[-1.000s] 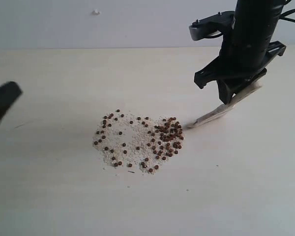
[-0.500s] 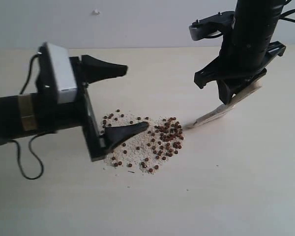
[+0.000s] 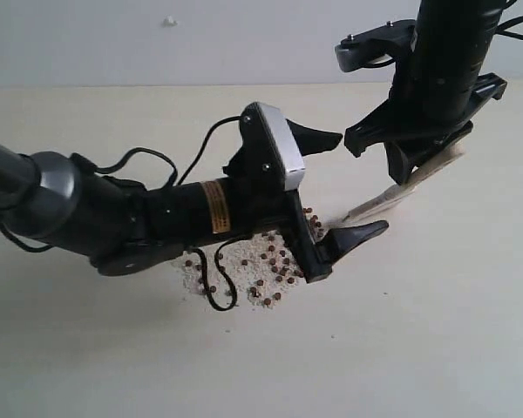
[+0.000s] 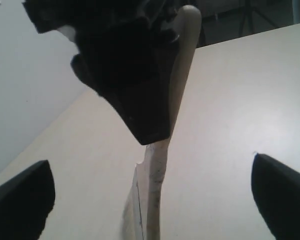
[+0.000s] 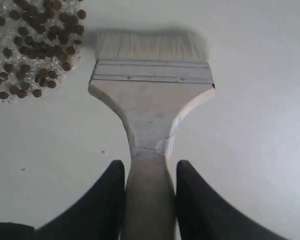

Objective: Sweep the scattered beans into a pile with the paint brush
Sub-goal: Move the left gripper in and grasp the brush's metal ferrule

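Note:
The left gripper grabs the paint brush by its handle just above the ferrule next, to sweep the scattered beans into a pile.
The paint brush slants down from my right gripper, its whitish bristles touching the table just right of the beans. In the right wrist view both fingers press the wooden handle of the brush, and the beans lie in a dense patch with whitish crumbs beside the bristles. My left gripper stands open close to the brush tip, one finger above it and one below. The left arm hides much of the bean patch. In the left wrist view the brush shows edge-on between the wide-apart fingers of my left gripper.
The pale table runs back to a light wall. A small white speck sits on that wall. The left arm's cable loops down in the air in front of the beans.
The left arm has swung in from the left, passed over the beans, and its open gripper now flanks the brush tip. The right arm and brush have not moved.

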{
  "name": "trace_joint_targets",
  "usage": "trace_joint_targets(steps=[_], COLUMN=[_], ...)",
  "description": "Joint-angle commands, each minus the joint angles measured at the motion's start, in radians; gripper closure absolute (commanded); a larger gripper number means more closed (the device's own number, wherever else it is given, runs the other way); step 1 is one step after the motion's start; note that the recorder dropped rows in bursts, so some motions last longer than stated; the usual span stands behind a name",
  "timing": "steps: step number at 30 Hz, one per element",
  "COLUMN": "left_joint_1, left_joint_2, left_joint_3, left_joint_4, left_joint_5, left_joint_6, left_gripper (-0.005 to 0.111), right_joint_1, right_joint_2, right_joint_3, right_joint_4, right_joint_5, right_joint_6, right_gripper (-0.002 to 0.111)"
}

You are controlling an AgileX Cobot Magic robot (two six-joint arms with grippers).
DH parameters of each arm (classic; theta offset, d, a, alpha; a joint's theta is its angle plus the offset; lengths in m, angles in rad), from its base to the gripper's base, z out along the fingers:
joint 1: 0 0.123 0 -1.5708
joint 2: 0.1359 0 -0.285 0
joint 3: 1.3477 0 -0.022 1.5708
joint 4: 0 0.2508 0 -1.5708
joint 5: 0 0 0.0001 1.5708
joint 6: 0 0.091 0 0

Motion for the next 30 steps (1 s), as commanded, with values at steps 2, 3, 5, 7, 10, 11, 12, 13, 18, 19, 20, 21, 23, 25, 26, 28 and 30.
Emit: trace_joint_targets(steps=[2,3,5,7,10,11,12,13,18,19,20,21,23,25,26,28,30], left_joint_1=[-0.026,-0.03,-0.03,-0.03,-0.032,-0.035,-0.035,-0.036,-0.036,-0.036,-0.037,-0.037,-0.039,-0.039,-0.041,-0.05,-0.062], left_joint_2=[0.065,0.079,0.092,0.102,0.122,0.132,0.141,0.153,0.191,0.193,0.195,0.199,0.202,0.203,0.203,0.203,0.203], left_joint_3=[-0.067,-0.077,-0.098,-0.126,-0.176,-0.194,-0.207,-0.222,-0.262,-0.263,-0.264,-0.266,-0.275,-0.287,-0.299,-0.317,-0.321], left_joint_4=[-0.037,-0.037,-0.039,-0.041,-0.043,-0.043,-0.043,-0.043,-0.031,-0.03,-0.032,-0.034,-0.034,-0.036,-0.034,-0.024,-0.023], left_joint_5=[0.001,0.002,0.004,0.019,0.084,0.107,0.125,0.142,0.149,0.145,0.135,0.12,0.109,0.109,0.109,0.115,0.119], left_joint_6=[-0.033,-0.033,-0.033,-0.033,-0.07,-0.091,-0.103,-0.112,-0.117,-0.117,-0.117,-0.117,-0.128,-0.154,-0.183,-0.2,-0.193], left_gripper=[0.003,0.003,0.003,0.003,0.003,0.003,0.003,0.003,0.003,0.003,0.003,0.003,0.003,0.003,0.003,0.003,0.003], right_joint_1=[0.0,0.0,0.0,0.0,0.0,0.0,0.0,0.0,0.0,0.0,0.0,0.0,0.0,0.0,0.0,0.0,0.0], right_joint_2=[-0.012,-0.012,-0.012,-0.012,-0.012,-0.012,-0.012,-0.012,-0.012,-0.012,-0.012,-0.012,-0.012,-0.012,-0.012,-0.012,-0.012], right_joint_3=[-0.013,-0.013,-0.013,-0.013,-0.013,-0.013,-0.013,-0.013,-0.013,-0.013,-0.013,-0.013,-0.013,-0.013,-0.013,-0.013,-0.013], right_joint_4=[0.001,0.001,0.006,0.006,0.006,0.006,0.006,0.006,0.006,0.006,0.006,0.004,0.004,0.004,0.004,0.004,0.006], right_joint_5=[-0.001,-0.002,-0.005,-0.005,-0.005,-0.005,-0.005,-0.005,-0.003,-0.003,-0.003,-0.003,-0.007,-0.007,-0.009,-0.016,-0.016], right_joint_6=[0.006,0.006,0.0,0.0,0.0,0.0,0.0,0.0,0.006,0.006,0.006,0.0,0.0,0.0,0.006,0.006,0.006], right_gripper=[0.108,0.108,0.108,0.108,0.108,0.108,0.108,0.108,0.108,0.108,0.108,0.108,0.108,0.108,0.108,0.108,0.108])
